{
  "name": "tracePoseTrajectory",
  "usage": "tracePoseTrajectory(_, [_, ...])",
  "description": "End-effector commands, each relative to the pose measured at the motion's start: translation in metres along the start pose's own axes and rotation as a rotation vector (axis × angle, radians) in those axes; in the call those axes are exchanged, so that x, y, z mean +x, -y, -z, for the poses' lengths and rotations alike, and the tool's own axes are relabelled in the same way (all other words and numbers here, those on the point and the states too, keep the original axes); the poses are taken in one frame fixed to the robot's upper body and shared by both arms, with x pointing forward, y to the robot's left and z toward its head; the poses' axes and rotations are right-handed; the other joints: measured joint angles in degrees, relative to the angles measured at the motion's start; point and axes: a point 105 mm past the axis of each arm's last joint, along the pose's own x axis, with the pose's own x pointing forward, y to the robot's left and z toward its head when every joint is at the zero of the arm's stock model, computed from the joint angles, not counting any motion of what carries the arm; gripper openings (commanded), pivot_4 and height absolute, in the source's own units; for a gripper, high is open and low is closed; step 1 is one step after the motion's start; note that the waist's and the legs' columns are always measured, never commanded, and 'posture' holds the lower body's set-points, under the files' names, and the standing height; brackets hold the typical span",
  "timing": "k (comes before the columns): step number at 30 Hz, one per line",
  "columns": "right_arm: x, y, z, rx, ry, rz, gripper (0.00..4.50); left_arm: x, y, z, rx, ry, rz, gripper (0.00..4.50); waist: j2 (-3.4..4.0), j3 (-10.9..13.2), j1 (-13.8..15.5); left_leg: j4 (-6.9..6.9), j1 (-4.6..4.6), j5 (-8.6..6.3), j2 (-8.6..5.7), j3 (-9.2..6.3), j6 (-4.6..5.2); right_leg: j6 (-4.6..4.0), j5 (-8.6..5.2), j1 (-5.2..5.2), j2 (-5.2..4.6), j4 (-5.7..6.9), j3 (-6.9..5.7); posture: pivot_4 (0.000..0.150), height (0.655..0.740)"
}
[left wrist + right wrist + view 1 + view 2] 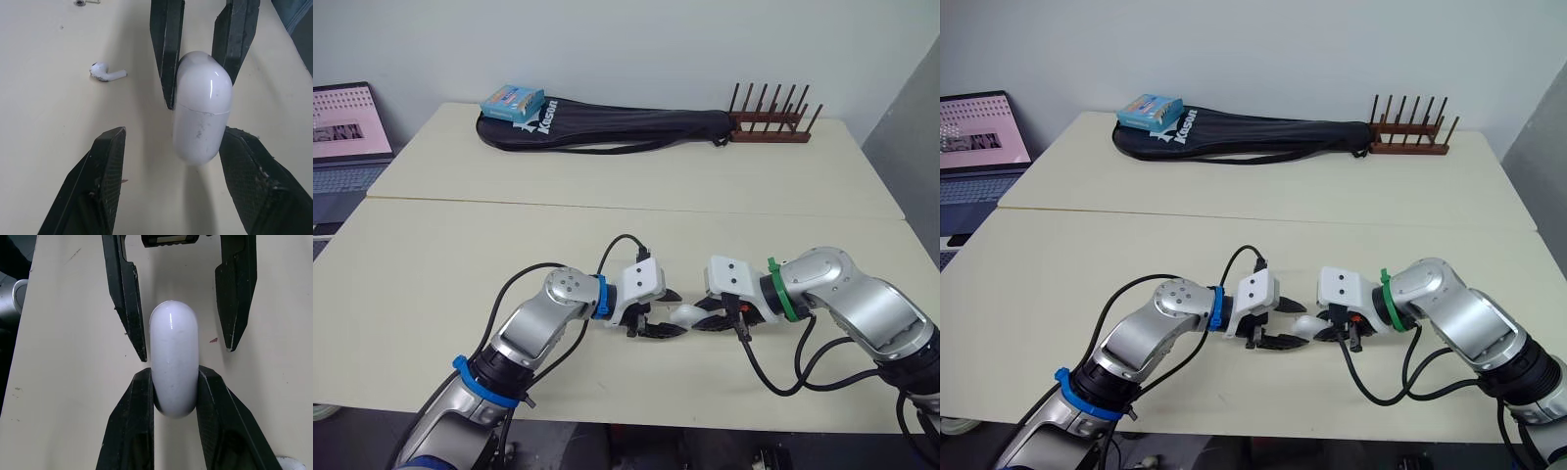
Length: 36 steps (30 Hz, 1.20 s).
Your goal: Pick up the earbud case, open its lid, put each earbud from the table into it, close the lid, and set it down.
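Observation:
The case has a free bottom end point(196, 142), so my left gripper will grab the case there next, since the other gripper's fingers cover the lid end of the case.
The white earbud case point(173, 352) is just above the table near its front edge, lid closed, with the lid seam visible in the left wrist view. My right gripper point(174, 373) is shut on one end of it. My left gripper point(173, 134) faces it from the other side, open, its fingers point(124, 298) standing on either side of the case's free end without touching. In the eye views the case point(685, 315) sits between the two grippers. One white earbud point(105, 72) lies on the table close by. A white rounded bit point(291, 463) shows at the edge of the right wrist view.
At the back of the table lie a black racket bag point(607, 127) with a blue box point(512, 101) on it and a wooden peg rack point(771, 122). A laptop point(347, 127) stands off the table's left side. Bare tabletop point(460, 255) stretches to the left.

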Motion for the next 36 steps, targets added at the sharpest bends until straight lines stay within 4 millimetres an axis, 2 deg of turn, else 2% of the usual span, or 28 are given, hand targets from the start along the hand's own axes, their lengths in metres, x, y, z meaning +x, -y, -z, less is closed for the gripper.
tracePoseTrajectory(1, [-0.009, 0.002, -0.011, -0.056, 0.024, 0.026, 0.75, 0.001, 0.002, -0.010, 0.011, 0.043, 0.002, 2.45, 0.00, 0.00, 0.00, 0.00, 0.00, 0.00, 0.00, 0.00, 0.00, 0.00, 0.00, 0.00, 0.00, 0.00, 0.00, 0.150, 0.6925])
tracePoseTrajectory(6, [-0.009, 0.002, -0.012, -0.053, 0.028, 0.025, 0.75, 0.004, 0.006, -0.010, 0.007, 0.045, 0.010, 0.87, 0.00, 0.00, 0.00, 0.01, 0.00, 0.00, 0.00, 0.00, 0.00, 0.00, 0.00, 0.00, 0.00, 0.02, 0.00, 0.150, 0.6925])
tracePoseTrajectory(7, [-0.009, 0.002, -0.012, -0.052, 0.028, 0.025, 0.75, 0.005, 0.006, -0.009, 0.006, 0.045, 0.011, 0.75, 0.00, 0.00, 0.00, 0.01, 0.00, 0.00, 0.00, -0.01, 0.00, 0.00, 0.00, 0.00, 0.00, 0.02, -0.01, 0.150, 0.6925])
tracePoseTrajectory(14, [-0.009, 0.001, -0.011, -0.049, 0.021, 0.023, 0.75, 0.004, 0.006, -0.005, 0.005, 0.033, 0.009, 0.75, 0.00, 0.00, 0.00, 0.02, 0.00, 0.00, 0.00, 0.00, 0.00, -0.01, 0.00, 0.00, 0.00, 0.03, 0.00, 0.150, 0.6925])
tracePoseTrajectory(16, [-0.011, 0.002, -0.007, -0.063, 0.000, 0.029, 1.56, 0.004, 0.006, -0.002, 0.004, 0.026, 0.008, 0.75, 0.00, 0.00, 0.00, 0.02, 0.00, 0.00, 0.00, -0.01, 0.00, -0.01, 0.00, 0.00, 0.00, 0.03, 0.00, 0.150, 0.6925])
tracePoseTrajectory(17, [-0.011, 0.002, -0.006, -0.069, -0.008, 0.031, 1.78, 0.003, 0.006, -0.001, 0.003, 0.024, 0.008, 0.75, 0.00, 0.00, 0.00, 0.02, 0.01, 0.00, 0.00, 0.00, 0.00, 0.00, 0.00, 0.01, 0.00, 0.03, 0.00, 0.150, 0.6925])
tracePoseTrajectory(20, [-0.020, 0.005, -0.001, -0.082, -0.034, 0.049, 2.85, 0.000, 0.004, 0.003, -0.032, 0.038, -0.017, 0.75, 0.00, 0.00, 0.00, 0.02, 0.01, 0.00, 0.00, 0.00, 0.00, 0.00, 0.00, 0.01, -0.01, 0.03, -0.01, 0.150, 0.6925])
tracePoseTrajectory(23, [-0.033, 0.009, 0.000, -0.113, -0.049, 0.088, 3.88, -0.003, 0.006, 0.005, -0.070, 0.099, -0.032, 0.75, 0.00, 0.00, 0.00, 0.02, 0.01, 0.00, -0.01, 0.01, 0.00, 0.00, 0.00, 0.02, -0.03, 0.02, 0.00, 0.150, 0.6925])
tracePoseTrajectory(25, [-0.043, 0.007, -0.001, -0.154, -0.041, 0.095, 4.49, -0.006, 0.009, 0.001, -0.101, 0.204, -0.034, 0.75, 0.00, 0.00, 0.01, 0.02, 0.01, 0.00, 0.00, 0.00, 0.00, -0.01, 0.00, 0.01, -0.03, 0.03, -0.01, 0.150, 0.6925])
tracePoseTrajectory(29, [-0.048, -0.003, -0.011, -0.188, 0.036, 0.084, 4.50, -0.010, 0.009, 0.000, -0.181, 0.374, -0.090, 0.75, 0.01, -0.01, 0.05, 0.04, 0.03, 0.00, 0.01, 0.00, 0.00, 0.00, 0.00, 0.04, -0.05, 0.03, -0.02, 0.150, 0.6925])
tracePoseTrajectory(32, [-0.045, -0.006, -0.019, -0.178, 0.087, 0.098, 4.50, -0.010, 0.015, 0.003, -0.153, 0.395, -0.084, 0.75, 0.01, -0.01, -0.04, 0.04, 0.11, 0.00, 0.02, 0.00, 0.00, -0.01, 0.00, 0.11, -0.03, 0.05, -0.01, 0.150, 0.6925])
tracePoseTrajectory(36, [-0.035, 0.000, -0.028, -0.166, 0.132, 0.132, 4.50, -0.006, 0.022, 0.000, -0.087, 0.408, -0.074, 0.75, 0.01, -0.01, 0.00, 0.06, 0.18, 0.01, 0.00, 0.00, 0.00, -0.01, 0.01, 0.16, -0.03, 0.12, 0.01, 0.150, 0.6925])
